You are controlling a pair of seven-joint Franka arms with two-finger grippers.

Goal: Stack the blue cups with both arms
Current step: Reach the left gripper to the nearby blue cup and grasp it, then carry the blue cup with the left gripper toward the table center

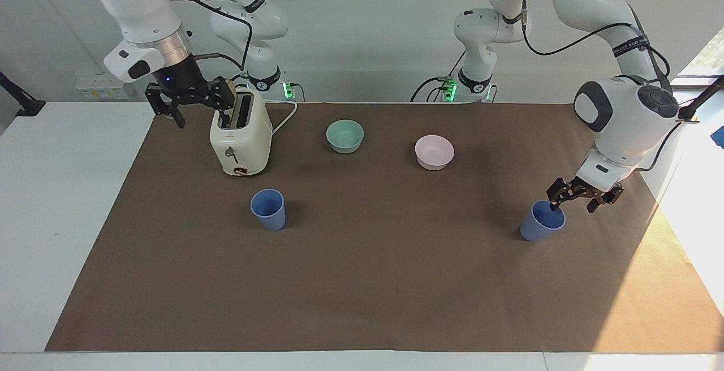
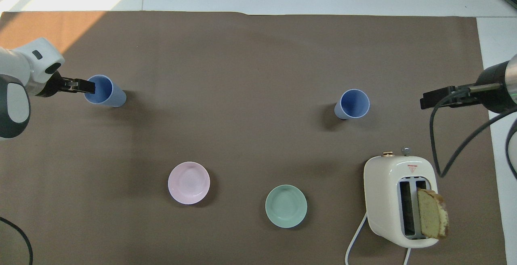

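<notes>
I need to grab the blue cup by its rim (image 2: 102, 76) with my left gripper next, so that I can stack the blue cups.
Two blue cups stand upright on the brown mat. One blue cup (image 1: 542, 222) (image 2: 106, 91) is toward the left arm's end of the table. My left gripper (image 1: 571, 207) (image 2: 86, 87) is open and low at this cup's rim, with one fingertip (image 1: 554, 206) dipping into the mouth and the other outside the wall. The second blue cup (image 1: 268, 209) (image 2: 352, 104) stands alone near the toaster. My right gripper (image 1: 202, 113) (image 2: 424, 101) waits open in the air beside the toaster's top and holds nothing.
A cream toaster (image 1: 240, 133) (image 2: 398, 198) with a bread slice (image 2: 432, 213) in one slot stands at the right arm's end. A teal bowl (image 1: 345, 136) (image 2: 286, 206) and a pink bowl (image 1: 434, 152) (image 2: 188, 182) sit nearer to the robots than the cups.
</notes>
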